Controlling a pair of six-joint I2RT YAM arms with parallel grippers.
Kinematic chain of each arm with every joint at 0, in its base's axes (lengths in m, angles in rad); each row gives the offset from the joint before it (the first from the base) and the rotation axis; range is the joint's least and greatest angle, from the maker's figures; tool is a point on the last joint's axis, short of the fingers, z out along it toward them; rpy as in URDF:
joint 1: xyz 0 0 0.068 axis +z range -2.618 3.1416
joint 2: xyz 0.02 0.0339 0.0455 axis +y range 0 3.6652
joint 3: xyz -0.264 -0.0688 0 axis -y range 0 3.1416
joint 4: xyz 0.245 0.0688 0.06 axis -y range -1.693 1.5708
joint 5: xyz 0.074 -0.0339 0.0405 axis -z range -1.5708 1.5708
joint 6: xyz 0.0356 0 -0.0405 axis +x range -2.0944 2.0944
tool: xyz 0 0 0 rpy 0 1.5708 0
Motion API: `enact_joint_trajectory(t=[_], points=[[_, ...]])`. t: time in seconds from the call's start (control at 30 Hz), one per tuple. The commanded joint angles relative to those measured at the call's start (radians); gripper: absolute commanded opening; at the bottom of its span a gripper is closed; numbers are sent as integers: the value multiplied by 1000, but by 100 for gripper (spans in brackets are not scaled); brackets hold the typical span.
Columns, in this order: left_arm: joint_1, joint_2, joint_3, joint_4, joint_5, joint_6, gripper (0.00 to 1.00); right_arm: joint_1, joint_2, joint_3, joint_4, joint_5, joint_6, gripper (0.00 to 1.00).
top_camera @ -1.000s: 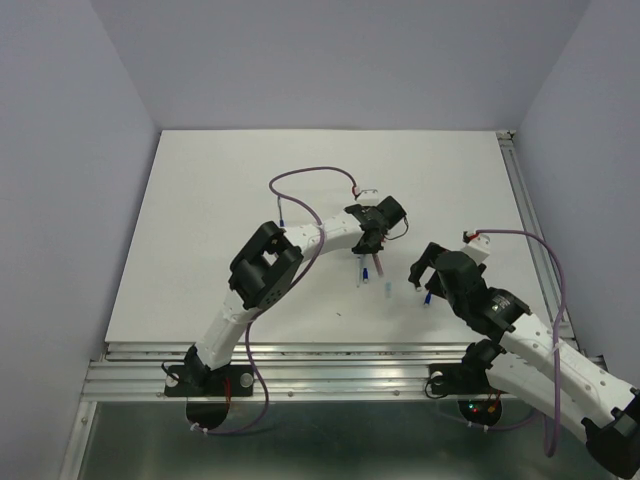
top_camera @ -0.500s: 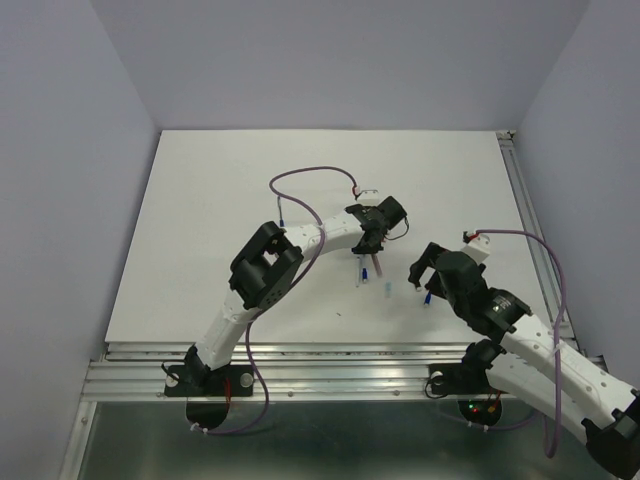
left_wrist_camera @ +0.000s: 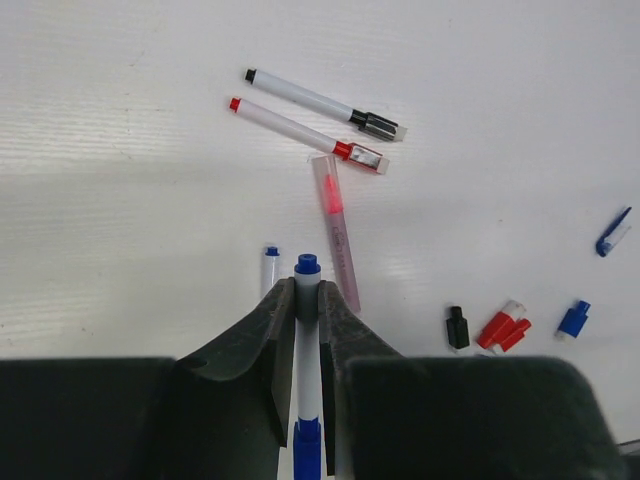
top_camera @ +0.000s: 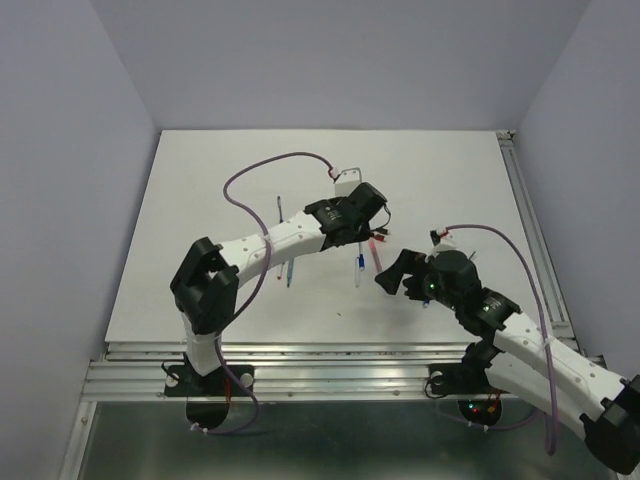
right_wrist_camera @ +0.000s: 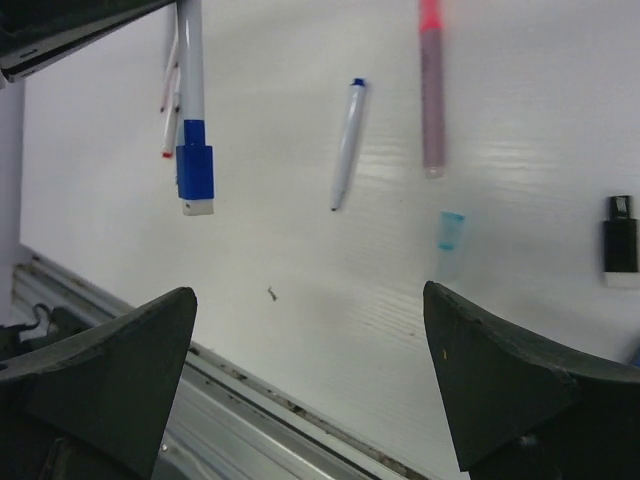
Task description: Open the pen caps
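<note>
My right gripper should grab the white pen's blue cap (top_camera: 361, 262) (right_wrist_camera: 195, 172) next. It will pull the cap open while my left gripper holds the body of the pen.
My left gripper (left_wrist_camera: 307, 290) is shut on a white pen (left_wrist_camera: 307, 350), held off the table. The pen's blue tip pokes out past the fingertips, and its blue cap (left_wrist_camera: 307, 455) sits at the wrist end. In the right wrist view that pen (right_wrist_camera: 190, 70) hangs at the upper left with the blue cap (right_wrist_camera: 194, 172) on its lower end. My right gripper (right_wrist_camera: 310, 380) is open and empty, below and to the right of that cap. Loose pen caps lie on the table: black (left_wrist_camera: 457, 328), red (left_wrist_camera: 503, 326) and blue (left_wrist_camera: 573, 319).
Other pens lie on the white table (top_camera: 200, 200): a black-capped one (left_wrist_camera: 320, 103), a red-capped one (left_wrist_camera: 305, 131), a pink one (left_wrist_camera: 335, 230) and a short blue-tipped one (left_wrist_camera: 270, 270). A pale blue cap (right_wrist_camera: 451, 232) and a black cap (right_wrist_camera: 620, 245) lie near my right gripper. The table's metal rail (right_wrist_camera: 200, 420) runs beneath it.
The left arm has swung up and to the left, lifting the blue-capped pen off the table. The right gripper has moved left toward it, still open.
</note>
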Motion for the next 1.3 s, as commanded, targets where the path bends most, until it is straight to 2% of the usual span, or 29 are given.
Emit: enact_joint_trajectory(t=[0.0, 0.2, 0.6, 0.8, 1.0, 1.03, 1.13, 1.27], points=[[-8, -83, -78, 69, 6, -24, 0, -4, 108, -23, 314, -220, 27, 100], [-8, -128, -140, 101, 25, -32, 0, -3, 231, -25, 510, -262, 103, 99], [-8, -175, -192, 150, 58, -44, 0, -3, 386, 32, 537, -280, 129, 90], [-8, -180, -196, 158, 68, -47, 0, 1, 415, 40, 581, -282, 130, 74], [-8, -183, -196, 162, 67, -50, 0, 1, 435, 50, 596, -299, 143, 46], [-7, -183, -196, 165, 67, -50, 0, 2, 441, 49, 603, -306, 147, 38], [-7, -183, -198, 167, 53, -53, 0, 1, 443, 46, 612, -328, 153, 22], [7, -168, -180, 174, 1, -50, 0, 1, 429, 32, 612, -397, 170, 9]])
